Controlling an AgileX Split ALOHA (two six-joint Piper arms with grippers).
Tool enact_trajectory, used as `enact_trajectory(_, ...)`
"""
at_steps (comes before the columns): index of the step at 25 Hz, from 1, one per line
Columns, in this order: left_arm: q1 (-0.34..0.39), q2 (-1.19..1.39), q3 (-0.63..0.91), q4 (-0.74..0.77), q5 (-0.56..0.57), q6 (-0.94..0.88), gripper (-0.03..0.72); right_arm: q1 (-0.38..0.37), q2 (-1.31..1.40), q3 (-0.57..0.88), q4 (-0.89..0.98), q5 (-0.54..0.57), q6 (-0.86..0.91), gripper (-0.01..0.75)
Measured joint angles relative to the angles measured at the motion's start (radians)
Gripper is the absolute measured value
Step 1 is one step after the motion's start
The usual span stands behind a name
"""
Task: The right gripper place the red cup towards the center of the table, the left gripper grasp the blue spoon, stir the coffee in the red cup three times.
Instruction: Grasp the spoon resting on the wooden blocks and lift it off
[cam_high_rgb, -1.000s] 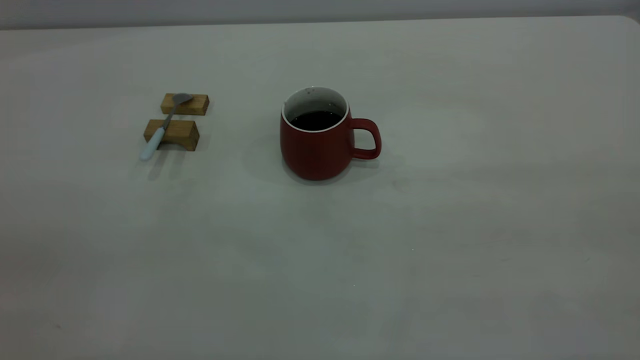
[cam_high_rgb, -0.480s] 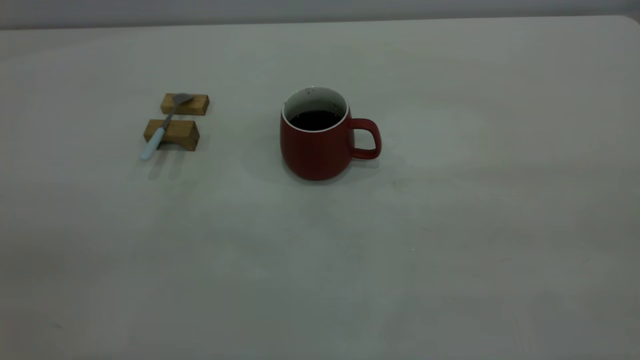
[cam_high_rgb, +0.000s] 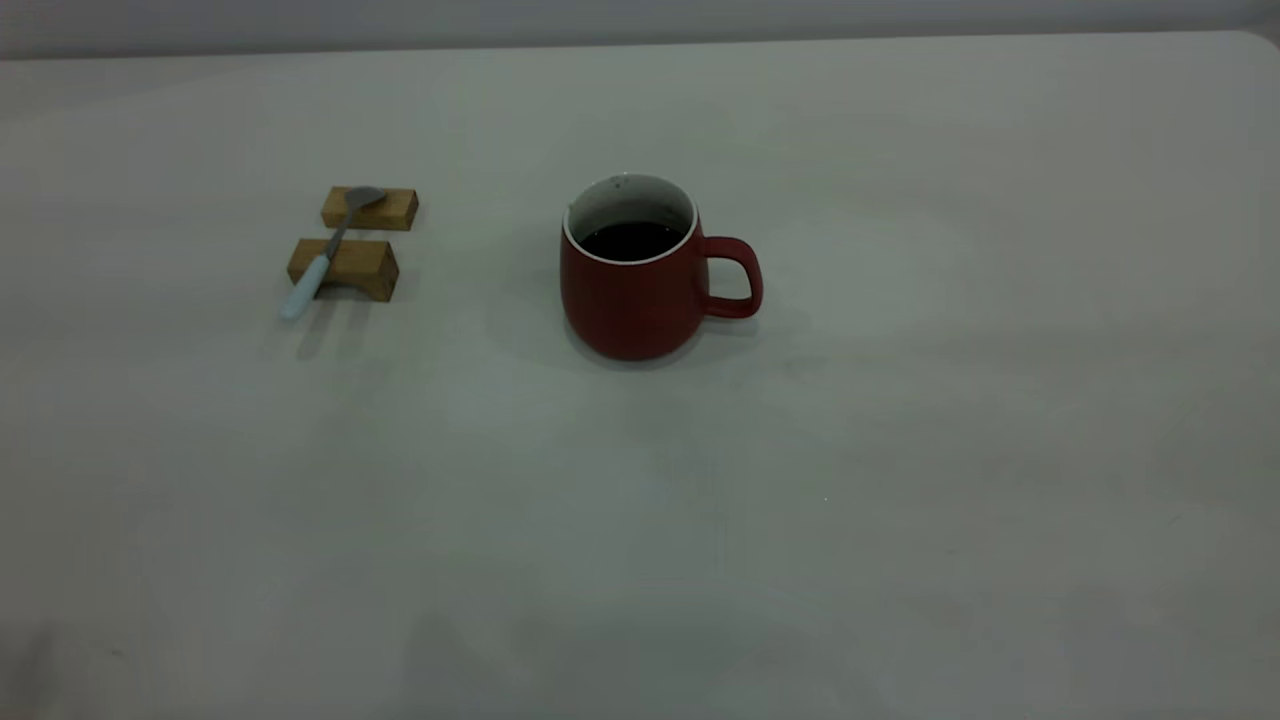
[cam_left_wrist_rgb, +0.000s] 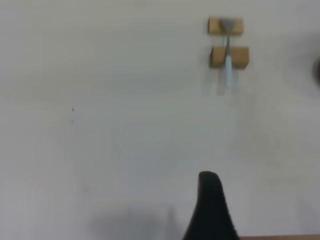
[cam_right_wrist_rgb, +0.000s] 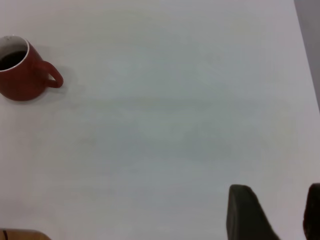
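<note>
I need to grab the blue spoon by its handle next with my left gripper. Then I can stir the coffee in the red cup.
The red cup stands upright near the middle of the table, handle pointing right, with dark coffee inside. The blue spoon lies across two wooden blocks at the left, pale handle toward the near side. Neither gripper appears in the exterior view. In the left wrist view the left gripper hangs above bare table, far from the spoon. The right gripper is open with nothing in it, far from the cup.
Two tan wooden blocks hold the spoon off the table. The table's far edge runs along the top of the exterior view. A table edge shows beside the right gripper.
The cup, spoon and blocks have not moved. A faint shadow has spread onto the near edge of the table in the exterior view.
</note>
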Motion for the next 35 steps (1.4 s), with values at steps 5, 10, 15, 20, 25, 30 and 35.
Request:
enact_trajectory(5, 0.000, 0.411, -0.138, -0.096, -0.091, 0.068, 0.659, 0.000, 0.000, 0.000, 0.000, 0.000, 0.001, 0.318)
enact_trajectory(10, -0.044, 0.773, -0.263, -0.199, -0.195, 0.151, 0.662, 0.000, 0.000, 0.000, 0.000, 0.000, 0.001, 0.318)
enact_trajectory(15, -0.117, 1.064, -0.394, -0.212, -0.254, 0.150, 0.662, 0.000, 0.000, 0.000, 0.000, 0.000, 0.001, 0.318)
enact_trajectory(20, -0.141, 1.299, -0.506, -0.217, -0.267, 0.149, 0.662, 0.000, 0.000, 0.000, -0.001, 0.000, 0.001, 0.318)
enact_trajectory(25, -0.141, 1.402, -0.537, -0.195, -0.296, 0.111, 0.653, 0.000, 0.000, 0.000, -0.001, 0.000, 0.001, 0.318)
enact_trajectory(30, -0.141, 1.445, -0.544, -0.090, -0.341, -0.003, 0.645, 0.000, 0.000, 0.000, -0.001, 0.000, 0.001, 0.318)
enact_trajectory(35, -0.141, 1.504, -0.544, -0.023, -0.390, -0.074, 0.640, 0.000, 0.000, 0.000, -0.001, -0.001, 0.001, 0.318)
